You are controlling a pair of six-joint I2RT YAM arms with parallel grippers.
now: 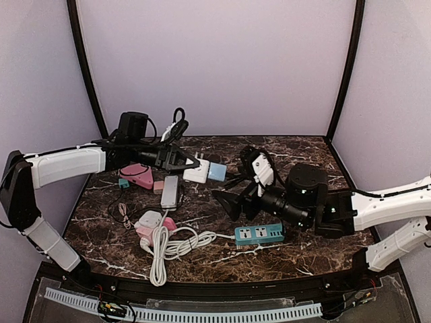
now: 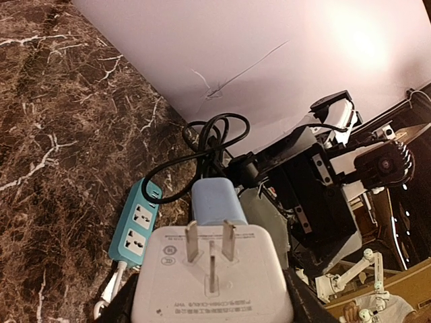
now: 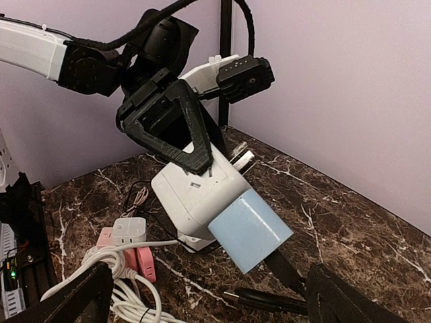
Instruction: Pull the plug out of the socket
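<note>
My right gripper needs to pull the plug straight off, so next it will grab the light blue plug (image 1: pixel 217 171) (image 3: pixel 250 229) by opposite sides, from the plug's end away from the socket.
My left gripper (image 1: pixel 192 165) is shut on a white cube socket (image 1: pixel 196 173) and holds it near the table's middle back. A light blue plug (image 1: pixel 217 171) is seated in the socket's right face, pointing at my right gripper (image 1: pixel 232 202). That gripper is open and empty, a short way from the plug. In the left wrist view the socket (image 2: pixel 212 269) shows its metal prongs, with the blue plug (image 2: pixel 217 202) beyond it. In the right wrist view the socket (image 3: pixel 192 188) and plug (image 3: pixel 250 229) hang ahead of my open fingers (image 3: pixel 350 299), and the left fingers (image 3: pixel 175 134) clamp the socket.
A teal power strip (image 1: pixel 259 233) lies front right, also visible in the left wrist view (image 2: pixel 135 229). A pink and white adapter with a coiled white cable (image 1: pixel 161 245) lies front left. A grey strip (image 1: pixel 170 192) and a pink item (image 1: pixel 138 176) lie left. A black USB cable (image 3: pixel 269 299) lies under the plug.
</note>
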